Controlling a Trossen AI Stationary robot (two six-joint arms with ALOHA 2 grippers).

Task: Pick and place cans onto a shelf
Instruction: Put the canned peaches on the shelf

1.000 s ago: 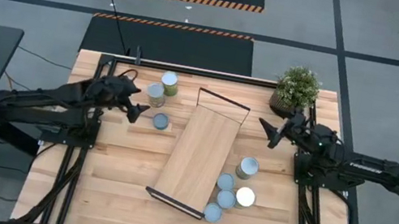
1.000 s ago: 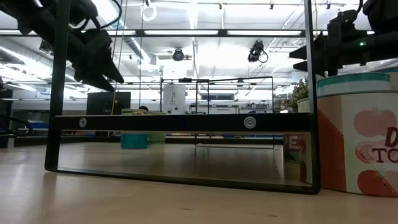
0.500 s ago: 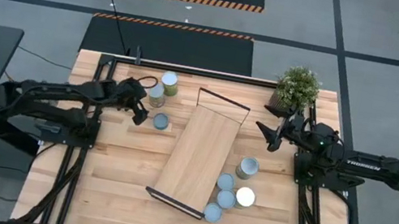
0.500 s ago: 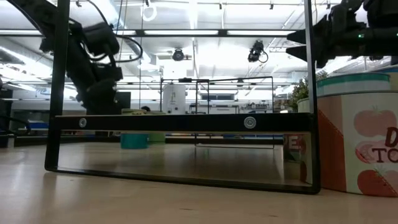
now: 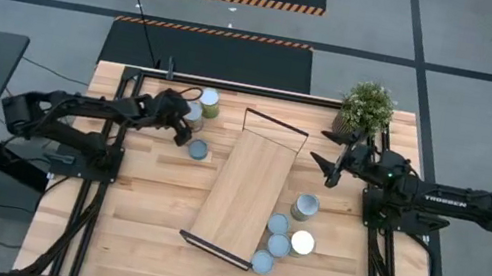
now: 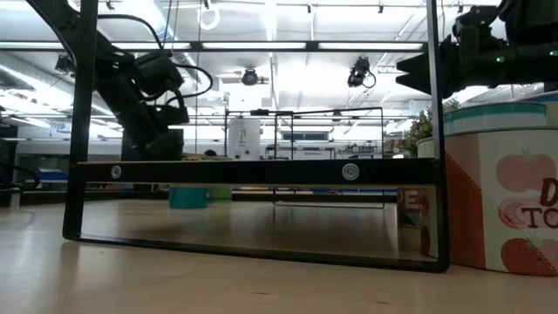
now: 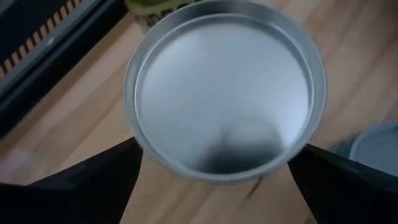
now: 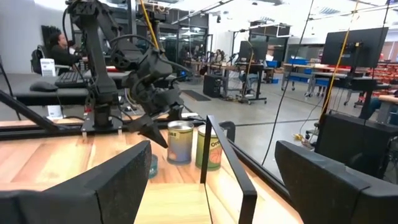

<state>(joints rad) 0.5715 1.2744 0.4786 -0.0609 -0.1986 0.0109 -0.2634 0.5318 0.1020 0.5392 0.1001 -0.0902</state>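
Observation:
I should next grab the can with my left gripper by its round side beneath the silvery rim [image 5: 193,117], so I can set it onto the shelf [image 5: 246,194].
In the left wrist view a can's round silvery top [image 7: 224,93] fills the picture. My left gripper [image 7: 216,149] is open above it, tipped down, one finger on each side of the can, and I see no touch. From above, that gripper [image 5: 189,118] is at the far-left group of cans: this can [image 5: 194,112], a green-labelled can [image 5: 209,101] and a third can [image 5: 197,150]. The shelf [image 5: 246,194] lies slanted on the table's middle. My right gripper [image 5: 324,167] hangs open right of the shelf's far end.
Several more cans [image 5: 284,236] stand right of the shelf's near end; one of them [image 6: 506,183] looms close in the low view. A potted plant [image 5: 366,108] stands at the far right corner. The shelf's black wire frame [image 8: 224,155] rises before my right gripper [image 8: 211,180].
My left gripper has gone down and toward the table's far edge, tipping further downward, until its open fingers came to stand on either side of the can. My right gripper has tipped up a little and stayed about where it was.

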